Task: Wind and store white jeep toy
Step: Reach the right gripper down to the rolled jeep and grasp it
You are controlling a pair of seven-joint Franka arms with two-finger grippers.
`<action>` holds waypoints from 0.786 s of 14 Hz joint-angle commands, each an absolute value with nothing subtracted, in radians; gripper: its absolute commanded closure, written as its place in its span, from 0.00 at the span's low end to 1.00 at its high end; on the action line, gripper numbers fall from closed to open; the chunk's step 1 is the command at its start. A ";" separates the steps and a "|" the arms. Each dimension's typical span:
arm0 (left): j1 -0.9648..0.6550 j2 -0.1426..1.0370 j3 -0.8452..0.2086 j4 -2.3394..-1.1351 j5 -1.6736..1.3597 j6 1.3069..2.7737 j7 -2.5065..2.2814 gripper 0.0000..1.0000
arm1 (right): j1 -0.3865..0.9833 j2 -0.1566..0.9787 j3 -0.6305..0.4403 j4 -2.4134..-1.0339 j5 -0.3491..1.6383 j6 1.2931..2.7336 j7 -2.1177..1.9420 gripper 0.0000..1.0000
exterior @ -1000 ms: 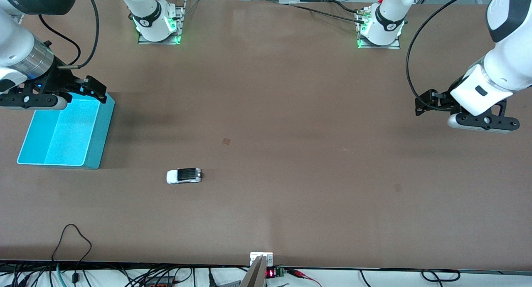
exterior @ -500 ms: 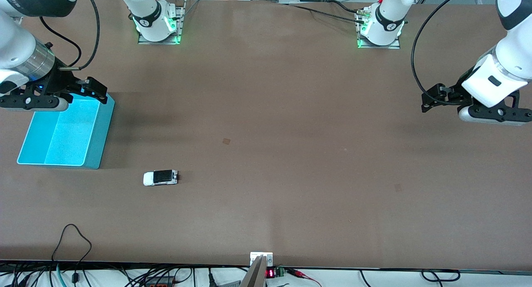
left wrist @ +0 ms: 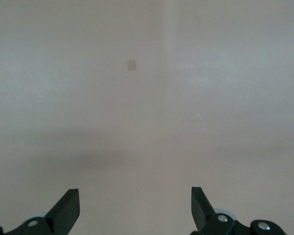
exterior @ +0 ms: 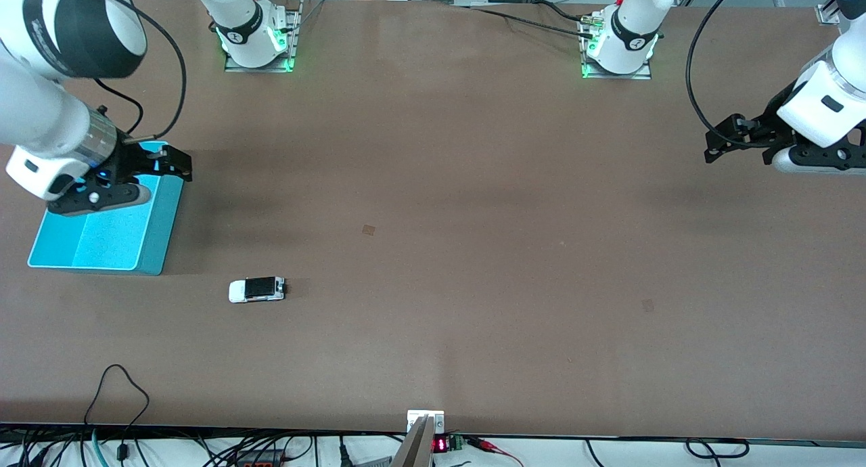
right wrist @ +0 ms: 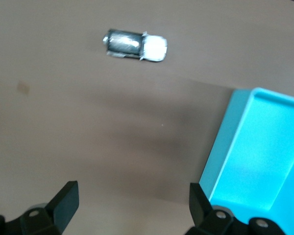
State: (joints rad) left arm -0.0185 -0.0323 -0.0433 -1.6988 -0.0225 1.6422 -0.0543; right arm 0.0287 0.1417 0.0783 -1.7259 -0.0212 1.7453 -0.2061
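I need to grab the sides of the dark roof with my right gripper next. Then the white jeep toy point(exterior: 257, 290) can be stored in the turquoise bin point(exterior: 157, 231).
The white jeep toy point(exterior: 257, 290) stands on the brown table, nearer to the front camera than the turquoise bin point(exterior: 157, 231) and a little toward the table's middle from it. In the right wrist view the white jeep toy point(right wrist: 135, 45) has a dark roof, and the turquoise bin point(right wrist: 264, 152) looks empty. My right gripper point(exterior: 101, 197) hangs open over the bin's farther end; the right gripper point(right wrist: 132, 198) holds nothing. My left gripper point(exterior: 808, 161) hovers open over bare table at the left arm's end. Only tabletop shows past the left gripper point(left wrist: 134, 203).
Two small dark patches mark the table point(exterior: 368, 229) point(exterior: 647, 305). Cables and a metal bracket point(exterior: 425, 423) line the edge nearest the front camera. The arm bases point(exterior: 257, 40) point(exterior: 619, 47) stand along the farther edge.
The jeep has rolled toward the right arm's end of the table and slowed. My right gripper has moved toward the front camera over the bin. My left gripper has drawn back toward its end.
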 commanded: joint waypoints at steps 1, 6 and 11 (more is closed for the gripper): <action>-0.035 -0.035 -0.046 -1.692 -0.009 1.597 -0.058 0.00 | 0.050 0.214 0.081 -1.697 -0.023 1.753 -0.389 0.00; -0.034 -0.025 -0.048 -1.677 0.009 1.607 -0.058 0.00 | 0.068 0.394 0.081 -1.651 -0.025 1.940 -0.817 0.00; -0.037 -0.023 -0.051 -1.675 0.009 1.618 -0.045 0.00 | 0.072 0.546 0.081 -1.617 -0.020 2.152 -1.217 0.00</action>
State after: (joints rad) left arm -0.0293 -0.0314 -0.0497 -1.6967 -0.0121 1.6224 -0.0530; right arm 0.0700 0.4900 0.0789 -1.6561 -0.0220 2.0972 -1.0733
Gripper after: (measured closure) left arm 0.000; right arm 0.000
